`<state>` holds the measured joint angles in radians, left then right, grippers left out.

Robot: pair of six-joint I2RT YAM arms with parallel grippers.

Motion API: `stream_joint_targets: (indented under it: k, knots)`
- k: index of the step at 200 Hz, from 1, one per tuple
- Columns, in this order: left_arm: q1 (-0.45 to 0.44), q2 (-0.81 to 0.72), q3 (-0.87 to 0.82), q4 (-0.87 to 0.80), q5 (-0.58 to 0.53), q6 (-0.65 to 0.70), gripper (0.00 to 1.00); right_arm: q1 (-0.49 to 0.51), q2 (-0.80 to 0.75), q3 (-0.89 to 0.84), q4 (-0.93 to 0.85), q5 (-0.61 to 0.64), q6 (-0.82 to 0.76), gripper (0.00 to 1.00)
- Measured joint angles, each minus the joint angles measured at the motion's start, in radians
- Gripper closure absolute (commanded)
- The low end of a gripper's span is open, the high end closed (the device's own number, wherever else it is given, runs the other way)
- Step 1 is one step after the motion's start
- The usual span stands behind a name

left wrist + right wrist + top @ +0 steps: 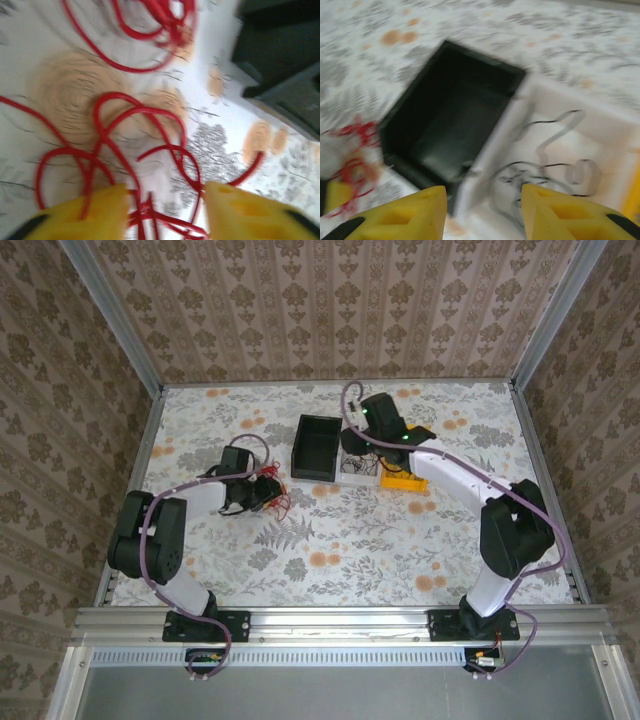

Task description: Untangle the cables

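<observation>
The right gripper grabs loose outer parts of the cables clear of my left gripper next, to draw the red cables from the tangle [355, 155].
A tangle of red cables [135, 150] lies on the flowered table, seen from above as a small red heap [272, 490] left of centre. My left gripper [167, 200] hangs just over it, open, with red loops running between its yellow fingers [95, 212]. Thin black cables [547, 170] lie curled in a white bin [600, 125]. My right gripper [482, 210] is open above the white bin's near-left wall, beside the black bin [455, 120], which holds nothing. The red tangle [355, 155] also shows at the left of the right wrist view.
The black bin [315, 447], white bin [357, 468] and yellow bin [402, 480] stand side by side at the table's middle back. A metal frame [340, 620] runs along the near edge, and patterned walls enclose the other three sides.
</observation>
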<state>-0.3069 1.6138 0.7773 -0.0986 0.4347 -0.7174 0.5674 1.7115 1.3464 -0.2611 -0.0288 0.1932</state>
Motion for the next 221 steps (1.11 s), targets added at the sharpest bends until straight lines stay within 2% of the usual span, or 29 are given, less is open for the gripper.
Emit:
stream_joint_targets:
  k: [24, 53, 71, 87, 122, 154, 221]
  knots:
    - [0.006, -0.057, -0.022, 0.002, -0.003, 0.007, 0.35, 0.08, 0.042, 0.0, 0.005, -0.101, -0.015, 0.57]
    - [0.033, -0.266, -0.109, 0.001, -0.127, -0.002, 0.29, 0.125, 0.124, 0.018, -0.016, -0.174, -0.042, 0.58]
    - [0.055, -0.391, -0.124, -0.002, -0.205, -0.004, 0.29, 0.14, 0.178, 0.047, -0.037, -0.194, -0.058, 0.58]
    - [0.083, -0.433, -0.12, -0.003, -0.253, -0.003, 0.34, 0.151, 0.225, 0.088, -0.063, -0.212, -0.063, 0.58]
    - [0.128, -0.349, -0.093, -0.041, -0.276, 0.004, 0.4, 0.168, 0.331, 0.199, -0.106, -0.248, -0.066, 0.6]
    - [0.123, -0.251, -0.071, -0.051, -0.24, 0.008, 0.41, 0.171, 0.395, 0.256, -0.142, -0.29, -0.067, 0.61]
    - [0.089, -0.097, -0.043, -0.026, -0.19, 0.011, 0.48, 0.177, 0.436, 0.257, -0.177, -0.353, -0.066, 0.64]
